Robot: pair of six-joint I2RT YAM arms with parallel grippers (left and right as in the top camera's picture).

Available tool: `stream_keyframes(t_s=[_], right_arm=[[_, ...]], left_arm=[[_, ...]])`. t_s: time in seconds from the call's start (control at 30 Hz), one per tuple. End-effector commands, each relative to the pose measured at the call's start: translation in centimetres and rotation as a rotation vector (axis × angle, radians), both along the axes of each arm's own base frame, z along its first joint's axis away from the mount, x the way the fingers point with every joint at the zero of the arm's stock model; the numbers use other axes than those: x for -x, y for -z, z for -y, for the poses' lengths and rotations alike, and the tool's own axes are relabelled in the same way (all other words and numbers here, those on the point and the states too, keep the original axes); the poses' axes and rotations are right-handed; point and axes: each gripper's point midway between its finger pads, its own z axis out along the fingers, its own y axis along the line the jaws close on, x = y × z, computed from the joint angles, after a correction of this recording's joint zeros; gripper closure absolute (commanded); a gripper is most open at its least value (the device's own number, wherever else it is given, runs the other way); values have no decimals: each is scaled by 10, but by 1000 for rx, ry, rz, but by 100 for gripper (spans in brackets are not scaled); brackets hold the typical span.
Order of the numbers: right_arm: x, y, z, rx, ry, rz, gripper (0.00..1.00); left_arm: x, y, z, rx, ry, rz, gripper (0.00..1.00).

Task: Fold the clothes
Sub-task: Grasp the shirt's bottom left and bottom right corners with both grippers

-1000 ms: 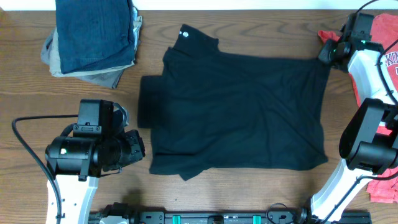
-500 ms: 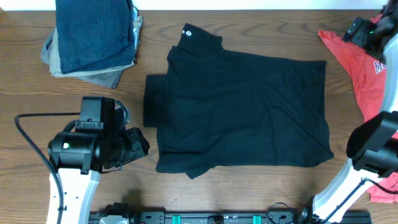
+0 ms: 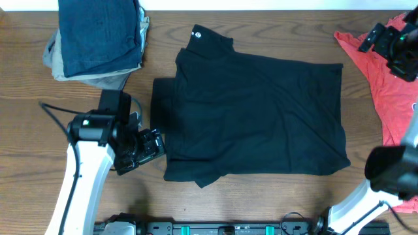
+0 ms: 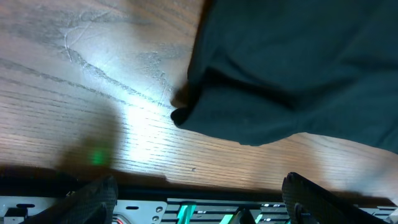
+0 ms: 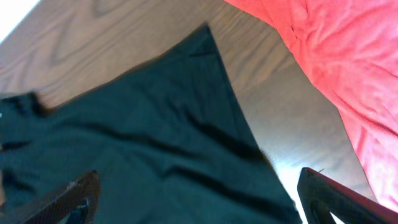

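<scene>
My left gripper will next grab the near-edge corner of the black T-shirt [image 3: 255,117] on the side of the folded-under sleeve. The T-shirt's other near-edge corner is for my right gripper to grab, so that both can fold the near edge over together.
The black T-shirt [image 3: 255,117] lies flat mid-table, one sleeve with a small white logo [image 3: 196,35] at the top left and the other sleeve folded under at the left [image 3: 162,98]. My left gripper [image 3: 155,142] hovers open beside its lower left edge, apart from the cloth. In the left wrist view the black shirt [image 4: 298,68] lies ahead of the wide-apart fingers [image 4: 93,198]. My right gripper [image 3: 373,38] is open and empty at the far right, above the coral-red T-shirt [image 3: 392,98]. The right wrist view shows the black shirt's corner [image 5: 155,137] and the red shirt [image 5: 336,56].
A stack of folded clothes, blue denim on beige [image 3: 98,39], sits at the back left. A black rail with green parts [image 3: 228,228] runs along the front edge. Bare wood table [image 3: 39,98] lies left of the shirt.
My right gripper let go of the shirt's top right corner and pulled back to the right, opening. My left gripper opened and came down beside the shirt's lower left edge.
</scene>
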Motion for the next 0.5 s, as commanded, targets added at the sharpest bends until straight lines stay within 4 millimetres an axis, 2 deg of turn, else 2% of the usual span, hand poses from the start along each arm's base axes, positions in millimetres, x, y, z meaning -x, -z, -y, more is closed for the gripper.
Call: stream_keyframes(t_s=[0.0,0.17,0.33,0.47], right_arm=[[25,-41,-14,11,-8,71,1],[67,-45,-29,-13,-12,-12,1],[95,-43,-49,-9,-64,-19,1],[117,-37,-63,-1,-93,3,1]], left_arm=[[0,11,-1,-4,34,-41,14],[1,24,2,1,68,-84,14],[9,47,32,117,174,-70,14],[11,72,40,126,207,-38,14]])
